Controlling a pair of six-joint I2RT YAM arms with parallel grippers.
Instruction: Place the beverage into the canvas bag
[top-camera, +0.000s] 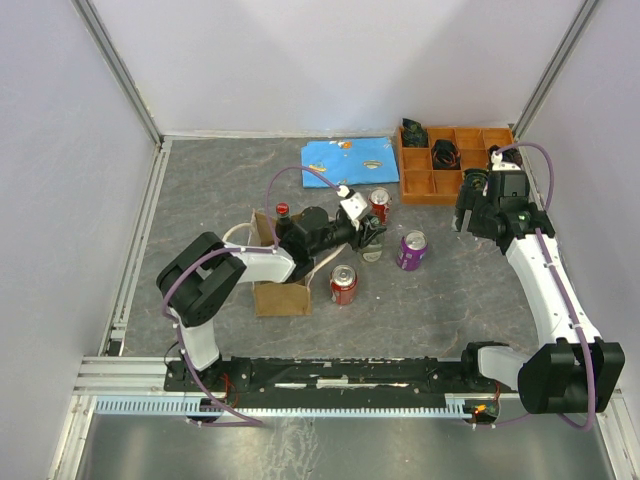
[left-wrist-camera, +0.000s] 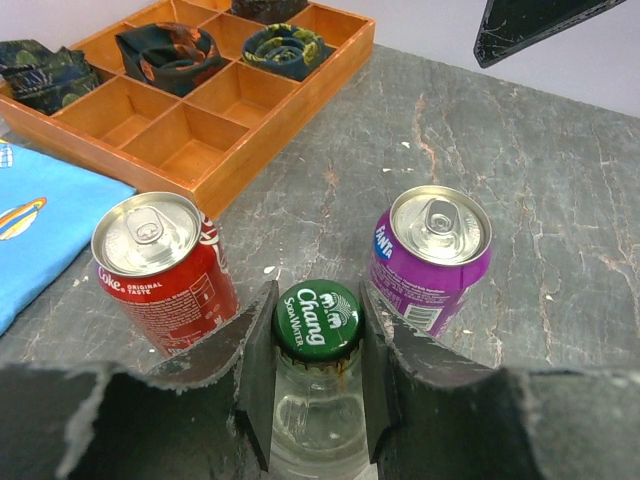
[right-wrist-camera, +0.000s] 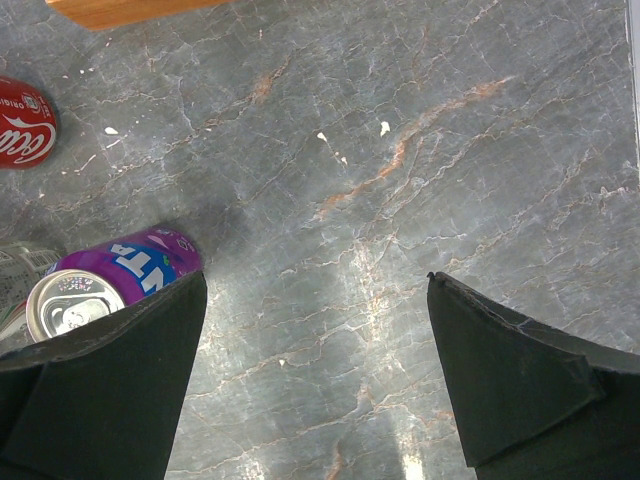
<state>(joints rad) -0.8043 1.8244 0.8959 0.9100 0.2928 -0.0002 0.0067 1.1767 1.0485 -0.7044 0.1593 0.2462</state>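
Note:
My left gripper will bring the Chang soda bottle up off the table if I lift now. It is closed on the neck (top-camera: 374, 227) (left-wrist-camera: 319, 359) from both sides.
A clear glass Chang soda bottle (left-wrist-camera: 317, 318) with a green cap stands on the table between a Coke can (left-wrist-camera: 165, 270) and a purple Fanta can (left-wrist-camera: 435, 255). My left gripper (left-wrist-camera: 317, 300) is shut on the bottle's neck, one finger on each side of the cap; in the top view it (top-camera: 370, 238) reaches right across the table. The tan-brown canvas bag (top-camera: 278, 285) stands upright behind it to the left, partly hidden by the left arm. My right gripper (top-camera: 472, 215) is open and empty over bare table (right-wrist-camera: 315, 280).
An orange wooden compartment tray (top-camera: 420, 185) holding dark rolled items stands at the back right. A blue cloth (top-camera: 345, 160) lies left of it. Another red can (top-camera: 343, 284) stands right of the bag. A red-capped bottle (top-camera: 283, 210) stands inside the bag.

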